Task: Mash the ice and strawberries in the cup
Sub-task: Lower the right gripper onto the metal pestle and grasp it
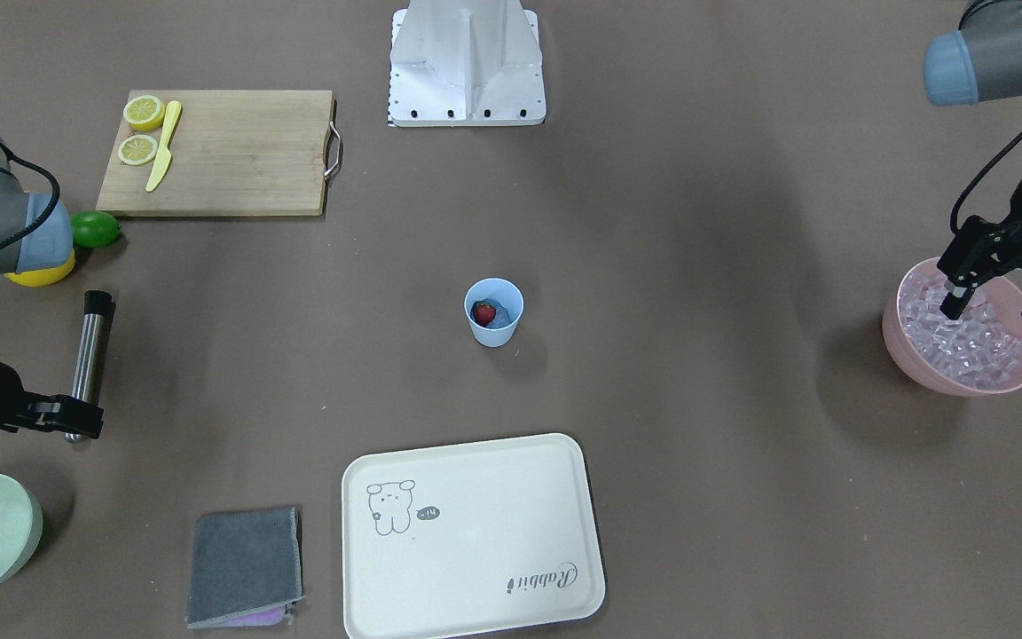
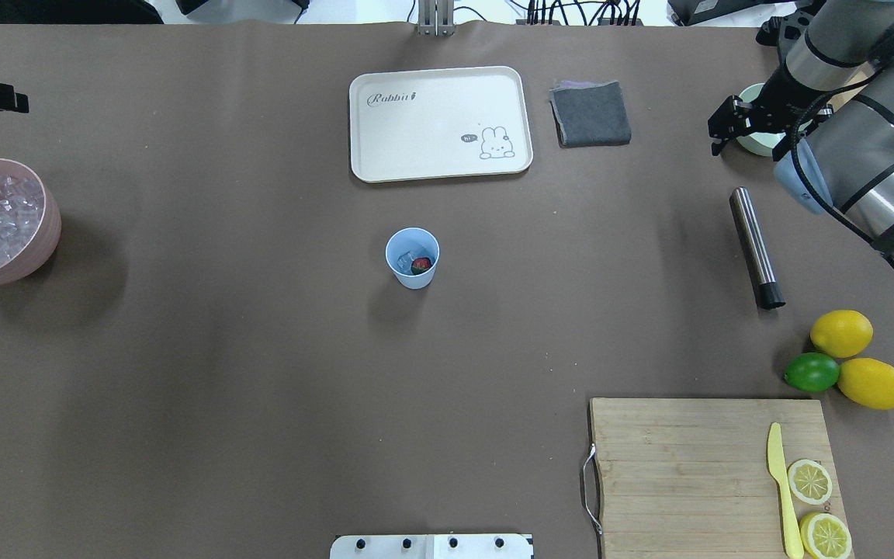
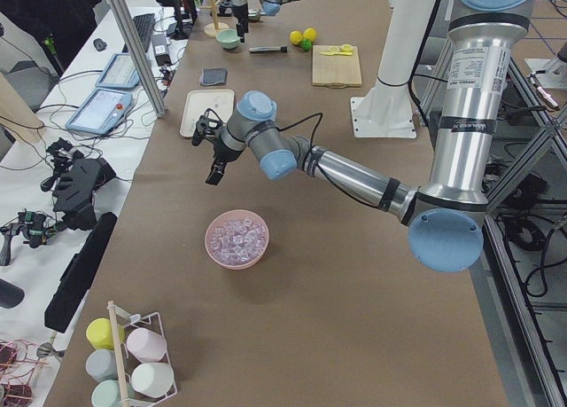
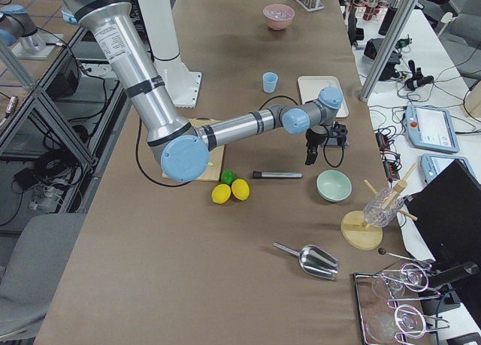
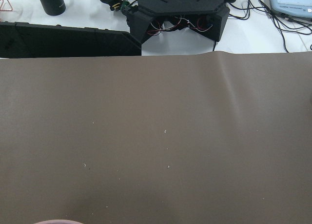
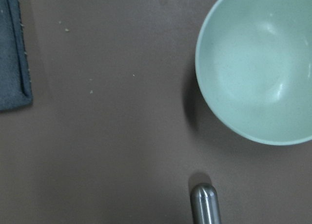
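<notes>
I will next grip the steel muddler by its rounded steel end (image 1: 76, 431) with my right gripper, so it can mash the ice (image 1: 972, 342) and strawberries.
The light-blue cup (image 1: 493, 330) stands upright mid-table, also seen from overhead as the cup (image 2: 413, 278). Inside it lie a red strawberry (image 1: 483, 312) and some ice (image 2: 407, 256). More ice (image 1: 972, 342) fills a pink bowl (image 1: 919, 368) at the table's left end. My left gripper (image 1: 992, 312) hangs open high up, off to the side of that bowl, holding nothing. Far from the cup, my right gripper (image 2: 722, 128) hovers open and holding nothing, between a pale green bowl (image 2: 753, 141) and a steel cylinder (image 2: 756, 247) lying on the table.
A cream tray (image 2: 439, 167) and a folded grey cloth (image 2: 590, 114) lie beyond the cup. A wooden cutting board (image 2: 687, 466) holds lemon halves (image 2: 809, 481) and a yellow knife (image 2: 781, 489). Two lemons (image 2: 841, 332) and a lime (image 2: 812, 372) sit beside it.
</notes>
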